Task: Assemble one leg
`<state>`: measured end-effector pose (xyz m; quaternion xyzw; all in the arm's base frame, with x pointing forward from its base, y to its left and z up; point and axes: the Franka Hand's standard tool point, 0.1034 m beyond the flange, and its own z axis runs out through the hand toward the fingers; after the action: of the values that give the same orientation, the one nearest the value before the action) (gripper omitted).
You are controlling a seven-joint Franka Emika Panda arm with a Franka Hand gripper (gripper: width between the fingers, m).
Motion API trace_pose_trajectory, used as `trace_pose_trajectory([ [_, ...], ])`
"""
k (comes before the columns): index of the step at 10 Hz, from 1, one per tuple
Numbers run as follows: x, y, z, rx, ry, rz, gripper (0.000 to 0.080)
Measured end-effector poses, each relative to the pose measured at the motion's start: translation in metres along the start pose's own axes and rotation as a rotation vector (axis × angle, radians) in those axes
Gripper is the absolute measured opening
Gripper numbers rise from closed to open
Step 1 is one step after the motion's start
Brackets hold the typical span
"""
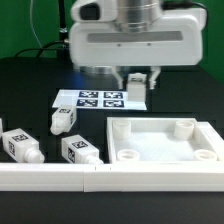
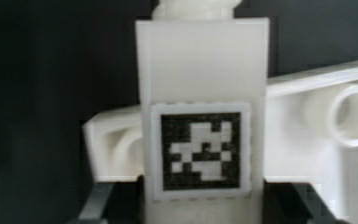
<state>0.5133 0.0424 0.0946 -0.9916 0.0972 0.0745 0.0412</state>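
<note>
I would drop the leg if I opened my gripper now, since the white leg (image 1: 136,82) hangs in the air above the back edge of the tray. I should move my gripper about 15 cm back toward my base and to my left and lower it about 8 cm first, then let go of the leg.
My gripper (image 1: 137,90) is shut on a white leg (image 1: 136,82) and holds it level above the table, behind the far edge of the white square tray (image 1: 165,160). In the wrist view the leg (image 2: 202,80) fills the middle, its black-and-white tag facing the camera and its rounded end pointing away. The dark fingers (image 2: 108,203) press on both its sides at the gripper (image 2: 202,205). Part of the tray (image 2: 336,115) with a round corner socket lies behind it. Three more legs lie on the table: one (image 1: 64,120), one (image 1: 20,143), one (image 1: 80,150).
The marker board (image 1: 90,100) lies flat under and beside the gripper, towards the exterior view's left. A long white rail (image 1: 60,178) runs along the front edge of the table. The table surface is black.
</note>
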Motion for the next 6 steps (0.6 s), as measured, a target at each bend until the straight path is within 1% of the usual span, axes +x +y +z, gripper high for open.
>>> trace_pose_trajectory([
  [1,-0.02,-0.014,0.003,-0.006,-0.013,-0.036,0.0284],
  [2,-0.035,-0.025,0.01,-0.023,-0.01,-0.002,0.0284],
  [3,-0.052,-0.041,0.019,-0.045,-0.022,0.0,0.0284],
  [4,-0.051,-0.043,0.019,-0.036,-0.022,-0.029,0.0284],
  [5,-0.049,-0.04,0.018,-0.036,-0.02,-0.021,0.0284],
  [6,-0.05,-0.041,0.019,-0.036,-0.021,-0.023,0.0284],
])
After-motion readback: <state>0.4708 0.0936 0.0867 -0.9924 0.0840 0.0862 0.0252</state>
